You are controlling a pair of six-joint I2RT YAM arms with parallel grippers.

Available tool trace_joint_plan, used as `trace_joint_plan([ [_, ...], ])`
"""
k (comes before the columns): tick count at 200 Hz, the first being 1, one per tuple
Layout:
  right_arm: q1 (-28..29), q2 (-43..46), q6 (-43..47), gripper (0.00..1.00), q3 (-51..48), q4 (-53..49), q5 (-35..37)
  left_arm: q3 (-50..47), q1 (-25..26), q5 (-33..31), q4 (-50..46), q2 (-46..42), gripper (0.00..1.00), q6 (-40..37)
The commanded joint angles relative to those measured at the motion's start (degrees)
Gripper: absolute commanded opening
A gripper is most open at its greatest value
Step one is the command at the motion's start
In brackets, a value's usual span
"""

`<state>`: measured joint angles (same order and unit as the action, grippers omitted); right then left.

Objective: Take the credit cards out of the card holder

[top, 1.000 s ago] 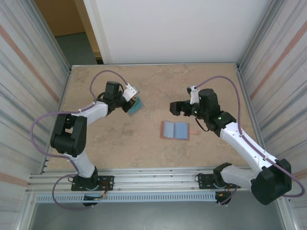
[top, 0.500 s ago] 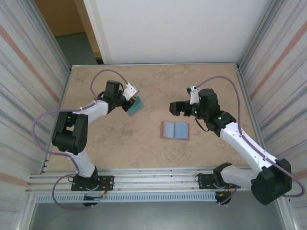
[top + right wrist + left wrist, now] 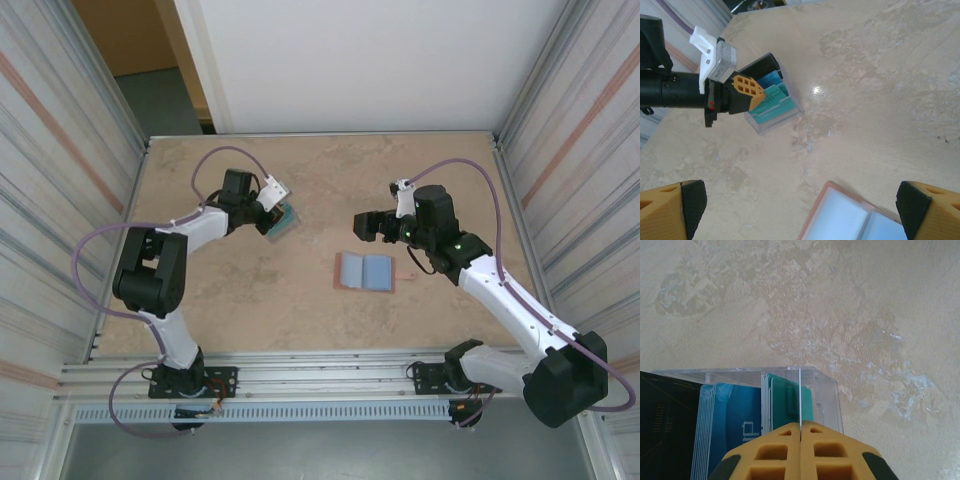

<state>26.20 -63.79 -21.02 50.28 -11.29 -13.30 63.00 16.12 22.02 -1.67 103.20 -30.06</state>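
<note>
The credit card stands upright between the teal cards and the box's clear side and would end inside the box, so my left gripper opens next.
The card holder [image 3: 366, 271] lies open on the table, salmon-pink rim up, its blue-grey inside [image 3: 855, 222] showing no cards. My left gripper [image 3: 800, 427] is shut on a credit card [image 3: 799, 390] seen edge-on as a thin white line. It holds the card upright in a clear plastic box [image 3: 827, 390]. Teal, blue and one black credit cards [image 3: 785, 400] stand in that box [image 3: 285, 222]. My right gripper [image 3: 362, 225] hovers open above and just behind the card holder, nothing between its fingers [image 3: 690, 202].
The clear box [image 3: 774, 111] stands at the left-middle of the tan table, with the left gripper [image 3: 747, 91] beside it. Metal-framed walls close in both sides, and a rail runs along the near edge [image 3: 320, 375].
The left gripper has edged slightly toward the clear box with the card in it, and its elbow has shifted. The right arm and the card holder have not moved.
</note>
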Motion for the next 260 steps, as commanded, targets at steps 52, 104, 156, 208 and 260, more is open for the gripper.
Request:
trace_joint_plan([
  [52,-0.53,0.55,-1.12,0.99,-0.53,-0.58,-0.14,2.7,-0.46,1.01,-3.38,0.03,0.11,-0.28],
  [104,-0.53,1.03,-1.05,0.99,-0.87,-0.57,0.18,2.75,-0.41,-0.29,-4.36,-1.05,0.14,-0.08],
  [156,-0.66,2.22,-0.76,0.99,-1.06,-1.07,1.85,0.06,-0.41,-0.31,-2.6,-7.51,0.14,2.9],
  [208,-2.17,5.3,-0.95,0.99,-2.63,-1.45,4.31,-7.24,-0.39,-4.54,-0.09,-20.64,0.17,8.7],
  [260,-4.44,11.43,-1.64,0.99,-4.92,-3.75,9.25,-16.37,0.0,-14.21,0.26,-36.39,0.6,15.78],
])
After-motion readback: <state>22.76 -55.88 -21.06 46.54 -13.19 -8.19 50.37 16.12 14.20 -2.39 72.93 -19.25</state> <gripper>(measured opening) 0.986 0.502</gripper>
